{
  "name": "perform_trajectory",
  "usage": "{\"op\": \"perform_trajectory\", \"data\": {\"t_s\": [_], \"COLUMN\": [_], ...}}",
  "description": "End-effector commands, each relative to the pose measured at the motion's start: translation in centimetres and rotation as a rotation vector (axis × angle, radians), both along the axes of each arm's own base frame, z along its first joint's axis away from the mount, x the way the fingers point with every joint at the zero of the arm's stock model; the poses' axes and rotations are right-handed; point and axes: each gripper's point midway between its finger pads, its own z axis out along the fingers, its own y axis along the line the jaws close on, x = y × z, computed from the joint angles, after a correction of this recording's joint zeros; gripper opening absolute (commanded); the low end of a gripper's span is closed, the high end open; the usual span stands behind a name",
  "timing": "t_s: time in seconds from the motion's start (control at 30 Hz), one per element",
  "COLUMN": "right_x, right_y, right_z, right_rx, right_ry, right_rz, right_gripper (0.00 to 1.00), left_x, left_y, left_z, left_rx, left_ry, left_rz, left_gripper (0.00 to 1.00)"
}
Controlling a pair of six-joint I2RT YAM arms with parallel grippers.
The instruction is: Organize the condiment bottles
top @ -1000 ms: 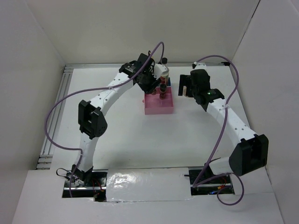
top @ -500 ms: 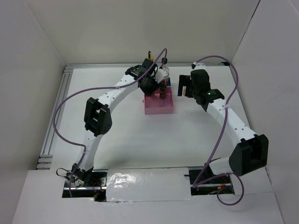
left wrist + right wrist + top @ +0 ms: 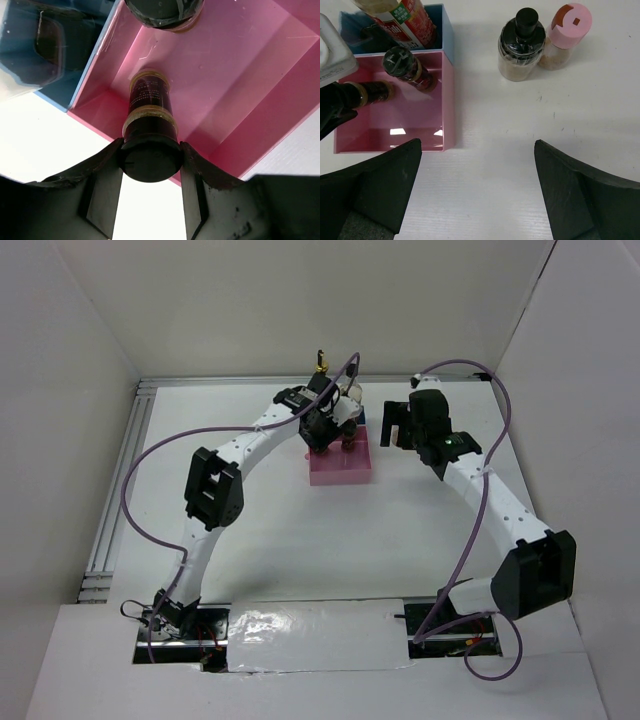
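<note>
My left gripper should open now, because the base of the spice jar is at the flat bottom of the pink tray and the jar would stand in the pink tray [image 3: 240,90].
My left gripper [image 3: 151,150] is shut on the black lid of a small dark spice jar [image 3: 149,100], whose base points down into the pink tray [image 3: 240,90]. A second dark-lidded jar [image 3: 405,65] stands in that tray just to the right of it. The red-labelled bottle [image 3: 400,17] stands in the blue tray [image 3: 445,20], and a gold pourer [image 3: 320,362] shows behind the left wrist. To the right of the trays, a black-capped jar [image 3: 520,45] and a pink-capped shaker [image 3: 567,35] stand on the table. My right gripper [image 3: 477,150] hovers open over bare table, holding nothing.
The blue tray [image 3: 50,45] adjoins the pink tray's far side. White walls enclose the table, with a metal rail [image 3: 120,490] along the left edge. The left arm's black fingers [image 3: 335,107] reach over the pink tray's left end.
The left arm has swung its elbow right and forward, and its wrist with the jar has moved down over the pink tray, uncovering the gold pourer. The right arm has not moved.
</note>
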Motion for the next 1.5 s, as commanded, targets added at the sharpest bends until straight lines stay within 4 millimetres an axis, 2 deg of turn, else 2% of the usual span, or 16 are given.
{"op": "perform_trajectory", "data": {"t_s": [0.0,0.1,0.17,0.23,0.27,0.33,0.37,0.6,0.83,1.07,1.27,1.47], "right_x": [-0.2,-0.3,-0.3,-0.4,-0.5,-0.6,-0.6,-0.7,-0.8,-0.5,0.4,2.0], "right_y": [0.5,0.5,0.5,0.5,0.4,0.5,0.5,0.8,0.9,1.7,2.0,-0.7], "right_z": [1.8,1.7,1.9,2.1,2.0,2.0,1.9,2.0,1.7,1.8,1.4,2.1], "right_rx": [0.027,0.027,0.024,0.024,0.024,0.023,0.021,0.025,0.022,0.054,0.091,0.122], "right_ry": [-0.061,-0.058,-0.064,-0.068,-0.064,-0.063,-0.061,-0.06,-0.053,-0.051,-0.025,-0.055], "right_rz": [0.007,0.008,0.009,0.008,0.005,0.01,0.009,0.018,0.022,0.064,0.079,-0.031], "right_gripper": [1.0,1.0,1.0,1.0,1.0,1.0,1.0,1.0,1.0,1.0,1.0,1.0], "left_x": [-0.1,0.0,0.2,0.2,0.3,0.3,0.4,1.1,1.5,2.3,2.6,2.9], "left_y": [-0.8,-0.9,-0.9,-0.8,-0.9,-0.9,-0.9,-1.3,-1.5,-2.1,-1.5,-1.2], "left_z": [-0.3,-0.7,-0.8,-1.1,-1.0,-1.0,-1.0,-0.8,-0.7,2.3,4.5,7.7], "left_rx": [-0.001,0.008,0.012,0.015,0.013,0.013,0.014,0.004,-0.001,-0.047,-0.047,-0.071], "left_ry": [-0.005,-0.008,-0.016,-0.013,-0.017,-0.019,-0.022,-0.048,-0.066,-0.136,-0.185,-0.254], "left_rz": [-0.036,-0.042,-0.04,-0.041,-0.042,-0.044,-0.045,-0.051,-0.056,-0.053,-0.027,-0.008], "left_gripper": [0.02,0.1,0.26,0.38,0.47,0.54,0.6,0.72,0.78,0.89,0.98,0.99]}}
